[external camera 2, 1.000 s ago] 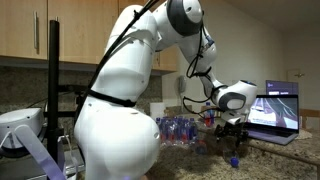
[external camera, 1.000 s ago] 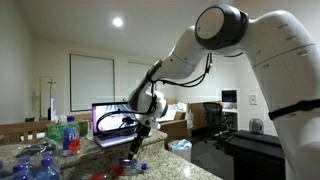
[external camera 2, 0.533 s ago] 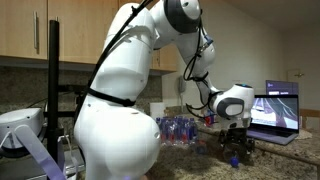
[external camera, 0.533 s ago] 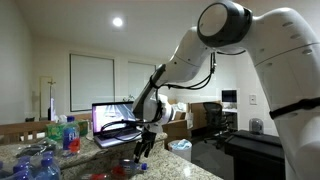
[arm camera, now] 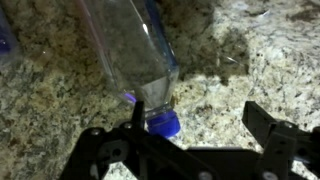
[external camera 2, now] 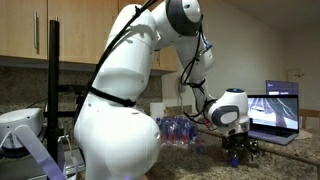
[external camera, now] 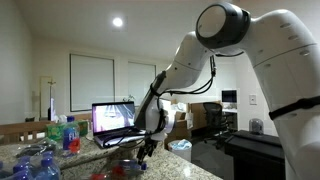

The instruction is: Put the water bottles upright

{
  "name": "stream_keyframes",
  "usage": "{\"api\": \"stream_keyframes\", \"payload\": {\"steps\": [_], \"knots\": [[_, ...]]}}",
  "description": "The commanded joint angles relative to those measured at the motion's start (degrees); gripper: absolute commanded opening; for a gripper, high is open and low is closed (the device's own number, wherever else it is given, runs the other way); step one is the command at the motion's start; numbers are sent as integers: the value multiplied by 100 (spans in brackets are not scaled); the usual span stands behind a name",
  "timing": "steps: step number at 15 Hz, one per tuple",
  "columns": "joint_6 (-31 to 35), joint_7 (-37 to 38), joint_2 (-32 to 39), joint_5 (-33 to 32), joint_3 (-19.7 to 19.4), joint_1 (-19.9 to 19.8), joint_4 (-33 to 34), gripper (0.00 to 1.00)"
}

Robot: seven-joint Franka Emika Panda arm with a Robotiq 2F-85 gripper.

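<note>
Next, the gripper grabs the lying water bottle (arm camera: 135, 50) by its blue cap. The bottle's base stays free to swing under and set the bottle upright.
In the wrist view a clear water bottle (arm camera: 135, 50) with a blue cap (arm camera: 163, 123) lies on its side on the granite counter (arm camera: 240, 70), cap towards me. My gripper (arm camera: 198, 118) is open just above the counter. Its left finger (arm camera: 136, 115) is beside the cap and its right finger (arm camera: 262, 120) stands well clear over bare stone. In both exterior views the gripper (external camera: 143, 150) (external camera 2: 238, 152) hangs low over the counter. More bottles lie in a heap (external camera: 38, 166), and some stand upright (external camera: 66, 133).
An open laptop (external camera: 114, 119) (external camera 2: 275, 108) stands on the counter just behind the gripper. A pack of bottles (external camera 2: 178, 128) sits by the wall. Part of another bottle (arm camera: 5, 42) shows at the left edge of the wrist view. The counter edge is near the gripper.
The gripper has come down and forward from in front of the laptop screen to just above the counter. It stays open.
</note>
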Motion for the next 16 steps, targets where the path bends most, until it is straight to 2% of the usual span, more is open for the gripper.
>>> {"api": "stream_keyframes", "payload": {"steps": [1,8,13,14,15,16], "knots": [[178,93,25,-288,122,52,-44,100],[-137,19,351,-524,134,2,273,100],[-171,-116,687,-1010,70,56,667,100],[-202,-159,750,-1051,96,34,756,75],[-279,-182,810,-1103,100,30,861,74],[-345,-226,867,-1131,117,17,946,67]]}}
